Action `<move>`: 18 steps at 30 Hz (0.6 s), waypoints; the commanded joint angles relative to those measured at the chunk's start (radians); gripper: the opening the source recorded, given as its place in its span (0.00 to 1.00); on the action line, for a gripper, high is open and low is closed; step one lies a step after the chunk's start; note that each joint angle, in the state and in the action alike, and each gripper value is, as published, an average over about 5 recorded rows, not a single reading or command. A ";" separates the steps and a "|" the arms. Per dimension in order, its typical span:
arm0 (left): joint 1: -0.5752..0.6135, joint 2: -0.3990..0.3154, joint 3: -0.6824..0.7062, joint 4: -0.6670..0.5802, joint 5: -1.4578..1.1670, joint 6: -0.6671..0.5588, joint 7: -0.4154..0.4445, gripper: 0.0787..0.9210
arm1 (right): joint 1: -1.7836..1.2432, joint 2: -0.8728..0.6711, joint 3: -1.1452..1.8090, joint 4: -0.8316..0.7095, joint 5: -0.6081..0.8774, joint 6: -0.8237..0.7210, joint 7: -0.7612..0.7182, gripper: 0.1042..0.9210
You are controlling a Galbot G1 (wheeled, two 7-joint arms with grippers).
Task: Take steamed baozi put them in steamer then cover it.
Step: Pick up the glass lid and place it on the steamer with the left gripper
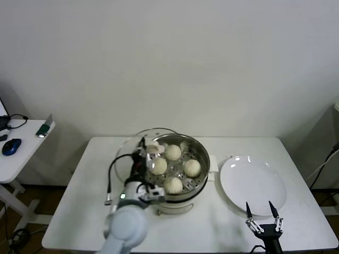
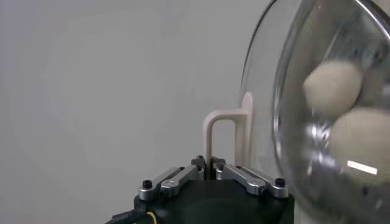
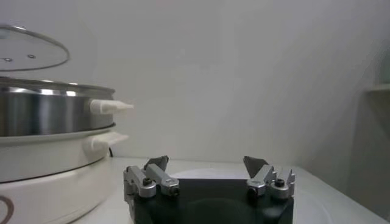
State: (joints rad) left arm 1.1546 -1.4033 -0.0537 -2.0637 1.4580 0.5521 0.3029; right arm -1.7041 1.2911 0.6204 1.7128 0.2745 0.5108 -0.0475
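My left gripper should keep holding the tilted glass cover, move it about 8 cm across, over the middle of the steamer, and lower it about 6 cm before letting go. The cover would tip if I opened now.
Four cream-white baozi point(image 1: 172, 152) lie in the shiny steel steamer point(image 1: 204, 154) on its cream pot base point(image 1: 175, 206). My left gripper point(image 1: 144, 154) is shut on the cream bar handle point(image 2: 224, 125) of the clear glass cover point(image 1: 127, 149). It holds the cover tilted over the steamer's left rim. In the left wrist view, two baozi point(image 2: 332, 85) show through the cover's glass point(image 2: 292, 55). My right gripper point(image 1: 260, 214) is open and empty at the table's front right. The right wrist view shows it open point(image 3: 207, 163), with the steamer point(image 3: 49, 112) and the raised cover point(image 3: 30, 52) beside it.
A flat white plate point(image 1: 253, 182) lies right of the steamer, just behind my right gripper. A side table point(image 1: 21, 145) with a blue mouse stands at far left. The steamer's side handle point(image 3: 109, 106) points toward the plate.
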 commanded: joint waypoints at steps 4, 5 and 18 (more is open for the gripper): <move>-0.024 -0.255 0.198 0.143 0.251 0.007 -0.006 0.08 | 0.005 -0.011 0.003 -0.006 0.015 0.007 -0.006 0.88; -0.026 -0.255 0.197 0.156 0.253 0.006 -0.010 0.08 | 0.005 -0.012 0.003 -0.007 0.017 0.008 -0.006 0.88; -0.041 -0.240 0.156 0.244 0.298 -0.007 -0.027 0.08 | 0.004 -0.014 0.005 -0.012 0.024 0.016 -0.005 0.88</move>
State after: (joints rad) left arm 1.1176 -1.6049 0.0851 -1.8927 1.6867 0.5470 0.2845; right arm -1.7007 1.2760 0.6251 1.7024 0.2957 0.5251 -0.0514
